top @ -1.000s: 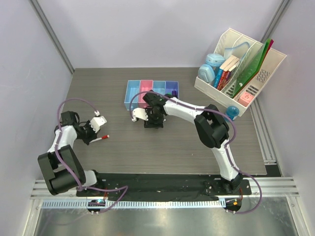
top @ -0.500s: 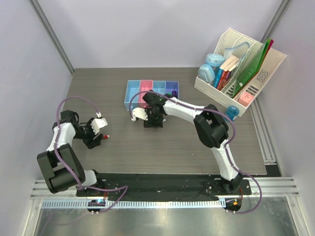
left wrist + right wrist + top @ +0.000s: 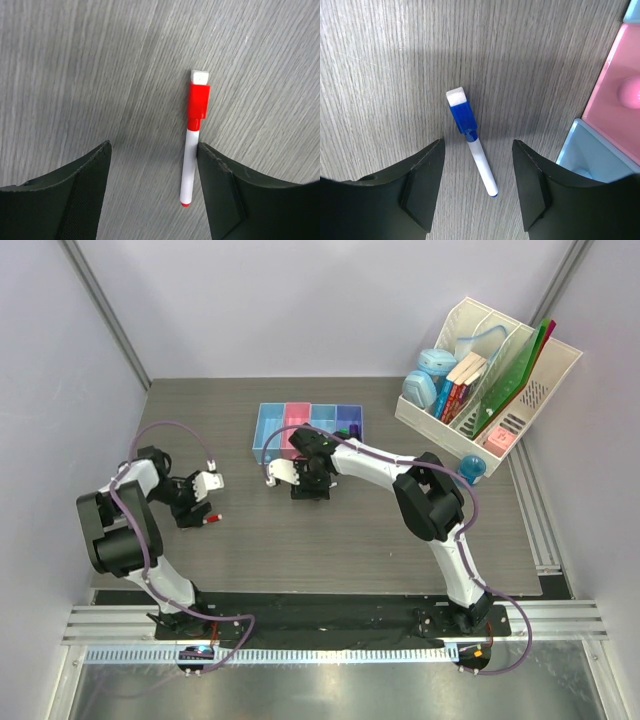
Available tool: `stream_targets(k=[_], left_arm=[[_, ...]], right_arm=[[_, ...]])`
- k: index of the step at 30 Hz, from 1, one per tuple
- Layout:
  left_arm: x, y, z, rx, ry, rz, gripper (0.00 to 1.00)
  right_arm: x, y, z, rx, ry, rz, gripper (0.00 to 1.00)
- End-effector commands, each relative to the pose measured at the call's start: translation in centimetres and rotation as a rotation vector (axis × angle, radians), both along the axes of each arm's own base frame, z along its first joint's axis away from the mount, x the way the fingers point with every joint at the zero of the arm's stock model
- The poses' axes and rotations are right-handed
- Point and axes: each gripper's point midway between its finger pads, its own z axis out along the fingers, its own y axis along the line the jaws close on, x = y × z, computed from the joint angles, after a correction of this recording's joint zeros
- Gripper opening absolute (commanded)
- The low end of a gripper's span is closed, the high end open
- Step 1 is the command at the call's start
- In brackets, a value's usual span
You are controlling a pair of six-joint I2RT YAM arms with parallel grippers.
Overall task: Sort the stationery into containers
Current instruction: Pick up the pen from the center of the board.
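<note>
The blue-capped white marker would stay on the grey table if I lifted my right gripper now: its fingers are open.
A thin white marker with a red cap (image 3: 192,145) lies flat on the grey table. My left gripper (image 3: 152,165) stands open over it, and the marker's barrel lies right beside the right finger (image 3: 225,190). In the top view this gripper (image 3: 197,502) is at the table's left. A white marker with a blue cap (image 3: 472,142) lies between the open fingers of my right gripper (image 3: 477,165), touching neither. The row of four joined trays (image 3: 307,430) sits just beyond the right gripper (image 3: 310,480). Its pink tray (image 3: 612,95) and a light blue tray (image 3: 590,150) show at the right.
A white slanted file rack (image 3: 490,370) with books and folders stands at the back right. A round blue item (image 3: 472,468) rests on the table in front of it. A pink rounded knob (image 3: 630,90) sits on the front of the pink tray.
My left gripper has gone from shut to open, and the red-capped marker still lies loose on the table. The left arm has swung its elbow toward the back of the table. The right arm stays put.
</note>
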Motion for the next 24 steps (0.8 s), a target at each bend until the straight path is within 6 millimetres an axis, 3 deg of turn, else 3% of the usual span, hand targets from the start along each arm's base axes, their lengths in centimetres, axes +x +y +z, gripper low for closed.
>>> stream_targets(k=[1, 6, 9, 12, 13, 16, 21, 24], left_arm=[[0.4, 0.0, -0.5, 0.055, 0.016, -0.062, 0.69], [-1.3, -1.0, -1.7, 0.093, 0.093, -0.126, 0.67], [-1.7, -1.5, -2.1, 0.085, 0.12, -0.123, 0.56], [-1.7, -1.5, -2.4, 0.094, 0.141, -0.106, 0.33], [-1.8, -1.3, -2.6, 0.107, 0.153, -0.109, 0.14], [-2.2, -1.2, -2.8, 0.11, 0.2, -0.101, 0.0], [-2.5, -1.2, -2.8, 0.113, 0.233, -0.103, 0.0], [-2.5, -1.2, -2.6, 0.112, 0.239, -0.094, 0.0]], right_arm=[[-1.3, 0.1, -2.7, -0.026, 0.057, 0.002, 0.63], [-1.3, 0.2, -2.7, -0.025, 0.06, -0.002, 0.62], [-1.4, 0.2, -3.0, -0.027, 0.065, -0.004, 0.58], [-1.5, 0.1, -3.4, -0.032, 0.072, -0.011, 0.47], [-1.6, 0.1, -3.5, -0.034, 0.074, -0.01, 0.42], [-1.6, -0.1, -3.7, -0.043, 0.075, -0.014, 0.3], [-1.6, -0.3, -4.0, -0.05, 0.077, -0.022, 0.03], [-1.5, -0.4, -3.9, -0.053, 0.07, -0.038, 0.01]])
